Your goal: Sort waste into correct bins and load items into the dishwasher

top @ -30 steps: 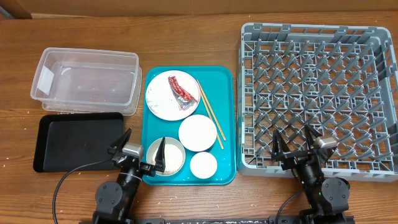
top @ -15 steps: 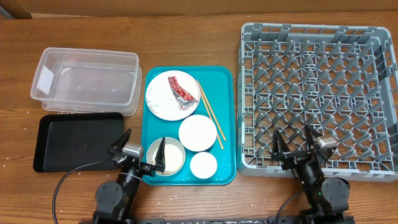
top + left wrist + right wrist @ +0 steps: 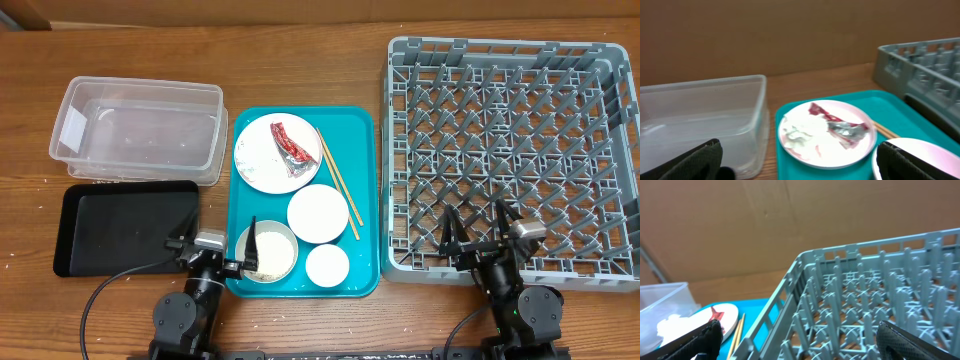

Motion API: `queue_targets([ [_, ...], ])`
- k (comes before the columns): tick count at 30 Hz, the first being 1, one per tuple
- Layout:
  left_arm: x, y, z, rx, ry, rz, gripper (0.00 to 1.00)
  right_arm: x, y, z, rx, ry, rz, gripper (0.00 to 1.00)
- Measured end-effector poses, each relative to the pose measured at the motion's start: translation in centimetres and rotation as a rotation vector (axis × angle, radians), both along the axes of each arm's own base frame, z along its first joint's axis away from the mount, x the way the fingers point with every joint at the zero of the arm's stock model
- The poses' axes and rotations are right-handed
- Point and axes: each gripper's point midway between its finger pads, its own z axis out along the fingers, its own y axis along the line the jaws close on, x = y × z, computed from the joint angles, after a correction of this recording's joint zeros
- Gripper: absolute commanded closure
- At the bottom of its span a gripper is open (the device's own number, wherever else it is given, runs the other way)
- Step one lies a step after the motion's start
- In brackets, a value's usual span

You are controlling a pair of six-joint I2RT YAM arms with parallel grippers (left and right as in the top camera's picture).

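Next, my left gripper reaches the small cup and grabs it by its rim (image 3: 312,267), so the cup's base stays free to hand over for dish rack loading.
On the teal tray (image 3: 360,130) a white plate (image 3: 258,168) carries the red wrapper (image 3: 290,145) and a white tissue wad (image 3: 796,134). Chopsticks (image 3: 338,180) lie beside the plate. A white bowl (image 3: 318,213), a small cup (image 3: 327,264) and a bowl with pale bits (image 3: 275,252) sit nearer me. My left gripper (image 3: 218,243) is open and empty, one finger over that near bowl. My right gripper (image 3: 475,232) is open and empty over the front edge of the grey dish rack (image 3: 510,150). The plate (image 3: 820,150) and wrapper (image 3: 837,125) also show in the left wrist view.
The clear tub (image 3: 135,130) stands at the back left, the black tray (image 3: 125,228) in front of it. The rack's front wall and pegs (image 3: 865,295) stand right before my right gripper (image 3: 800,340). Bare wooden table lies between the trays.
My left gripper has shifted slightly to the left. The right gripper has shifted slightly to the right, and all objects stay where they were.
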Motion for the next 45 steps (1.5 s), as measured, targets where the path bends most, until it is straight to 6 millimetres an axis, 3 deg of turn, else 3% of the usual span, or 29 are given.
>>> queue_targets([
  [5,0.1,0.8,-0.2,0.036,0.005,0.044,0.00,-0.1,0.5,0.4,0.039,-0.009,0.029,0.00],
  [10,-0.2,-1.0,0.0,-0.036,0.005,-0.059,0.00,-1.3,3.4,3.3,0.142,-0.096,0.216,0.00],
  [13,-0.7,-2.4,2.7,-0.133,-0.060,-0.142,0.00,-2.0,4.4,4.1,0.160,-0.075,0.283,0.00],
  [16,-1.7,-2.8,6.5,-0.192,-0.097,-0.182,0.00,-3.1,4.5,7.7,0.148,-0.079,0.304,0.00],
  [17,-2.3,-2.9,8.7,-0.208,-0.099,-0.195,0.00,-3.8,4.5,10.3,0.132,-0.101,0.308,0.00],
  [18,-2.7,-2.9,10.1,-0.212,-0.079,-0.199,0.00,-4.1,4.4,11.2,0.121,-0.068,0.302,0.00],
  [20,-3.1,-3.1,11.2,-0.214,0.047,-0.198,0.00,-4.5,4.2,14.3,0.101,-0.009,0.286,0.00],
  [21,-3.0,-3.1,11.0,-0.212,0.124,-0.191,0.00,-4.4,4.1,14.8,0.095,0.070,0.276,0.00],
  [24,-2.7,-3.8,10.3,-0.199,0.377,-0.196,0.00,-3.7,3.9,15.4,0.077,0.256,0.251,0.00],
  [27,-2.3,-5.4,11.3,-0.210,0.614,-0.252,0.00,-2.0,4.3,16.5,0.070,0.387,0.250,0.00],
  [31,-1.2,-7.5,12.3,-0.273,0.724,-0.343,0.00,-0.9,5.7,17.8,0.085,0.416,0.326,0.00],
  [34,-1.0,-9.5,10.5,-0.344,0.867,-0.423,0.20,-1.2,6.6,17.4,0.096,0.443,0.378,0.00],
  [37,-2.1,-11.3,6.4,-0.324,1.104,-0.434,0.32,-1.5,7.0,17.4,0.102,0.447,0.407,0.00],
  [41,-3.9,-13.8,1.0,-0.148,1.324,-0.378,0.30,-1.7,7.0,17.1,0.104,0.466,0.410,0.00],
  [45,-4.8,-15.2,-3.9,0.071,1.426,-0.269,0.32,-2.2,7.0,16.3,0.108,0.505,0.414,0.00],
])
